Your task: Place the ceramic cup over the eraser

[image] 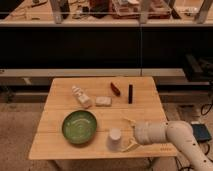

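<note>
My gripper grabs the white ceramic cup by its round body (115, 136) next, to put the cup over the eraser (130, 93).
The ceramic cup (114, 139), small and white, stands near the table's front edge, right of the green bowl (79, 126). My gripper (129, 134) sits just to the cup's right, open, its pale fingers (129, 121) spread towards the cup without closing round it. The white arm (172, 136) reaches in from the lower right. The eraser (130, 93), a slim black bar, lies at the table's far right part, well behind the gripper.
A white bottle-like figure (81, 97) lies at the left middle, a pale rectangular block (103, 101) beside it, and a dark red oblong thing (115, 88) left of the eraser. The wooden table (55, 145) ends just in front of the cup. Dark shelving stands behind.
</note>
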`<state>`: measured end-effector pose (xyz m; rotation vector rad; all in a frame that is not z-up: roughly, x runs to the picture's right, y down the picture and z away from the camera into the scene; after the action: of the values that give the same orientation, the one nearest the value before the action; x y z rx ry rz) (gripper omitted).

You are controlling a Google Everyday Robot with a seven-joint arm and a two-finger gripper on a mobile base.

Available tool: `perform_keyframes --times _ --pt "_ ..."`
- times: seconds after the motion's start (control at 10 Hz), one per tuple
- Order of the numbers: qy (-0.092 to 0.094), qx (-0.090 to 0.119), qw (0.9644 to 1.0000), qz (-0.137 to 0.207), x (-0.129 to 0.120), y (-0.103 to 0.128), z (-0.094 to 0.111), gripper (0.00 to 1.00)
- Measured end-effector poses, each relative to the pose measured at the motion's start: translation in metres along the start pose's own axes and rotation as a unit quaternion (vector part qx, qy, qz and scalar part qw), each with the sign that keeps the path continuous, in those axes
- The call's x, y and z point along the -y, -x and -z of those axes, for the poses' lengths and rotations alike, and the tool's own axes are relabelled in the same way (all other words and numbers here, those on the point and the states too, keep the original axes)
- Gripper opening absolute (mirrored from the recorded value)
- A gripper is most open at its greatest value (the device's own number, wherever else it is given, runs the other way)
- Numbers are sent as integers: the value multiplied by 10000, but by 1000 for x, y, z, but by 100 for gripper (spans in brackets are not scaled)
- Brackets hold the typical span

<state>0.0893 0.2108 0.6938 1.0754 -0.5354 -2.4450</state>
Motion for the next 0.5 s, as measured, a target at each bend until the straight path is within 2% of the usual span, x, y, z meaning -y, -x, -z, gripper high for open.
perform_keyframes --times 0.1,0.3,0.5 --pt "68 78 9999 -91 -7 7 -7 80" --pt "90 128 9996 -236 -8 16 -16 80" --pt "-11 93 9993 -355 3 18 -26 80"
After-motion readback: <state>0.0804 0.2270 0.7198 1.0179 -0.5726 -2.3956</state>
